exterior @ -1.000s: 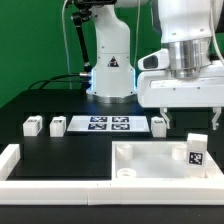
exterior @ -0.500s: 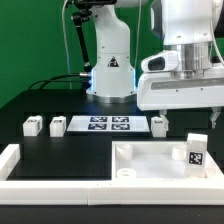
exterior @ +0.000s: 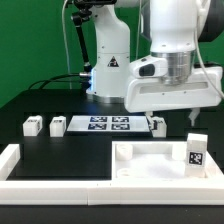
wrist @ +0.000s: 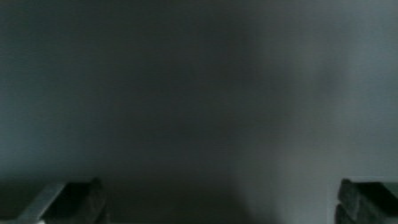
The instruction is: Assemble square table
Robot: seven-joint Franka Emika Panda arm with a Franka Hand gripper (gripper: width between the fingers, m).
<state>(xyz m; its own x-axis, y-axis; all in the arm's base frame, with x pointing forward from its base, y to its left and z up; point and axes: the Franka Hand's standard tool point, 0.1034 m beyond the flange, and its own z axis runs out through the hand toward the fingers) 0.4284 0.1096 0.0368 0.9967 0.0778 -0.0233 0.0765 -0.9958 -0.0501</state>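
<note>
I need to fit the white leg into the square table top, so next I need to grab the leg with my gripper by its tagged square end.
The square table top is a white tray with a raised rim, lying at the front on the exterior view's right. One tagged white leg stands upright in its right corner. Three more small legs lie on the black table: two on the left and one right of the marker board. My gripper hangs low over the black table behind the tray, open and empty. In the wrist view the gripper shows only two dark fingertips far apart over a dark blur.
The marker board lies flat in the middle at the back. A long white rail runs along the front and up the left side. The robot base stands behind the board.
My gripper has moved toward the exterior view's left, from over the tray's right side to nearer the leg beside the marker board. The parts have not moved.
</note>
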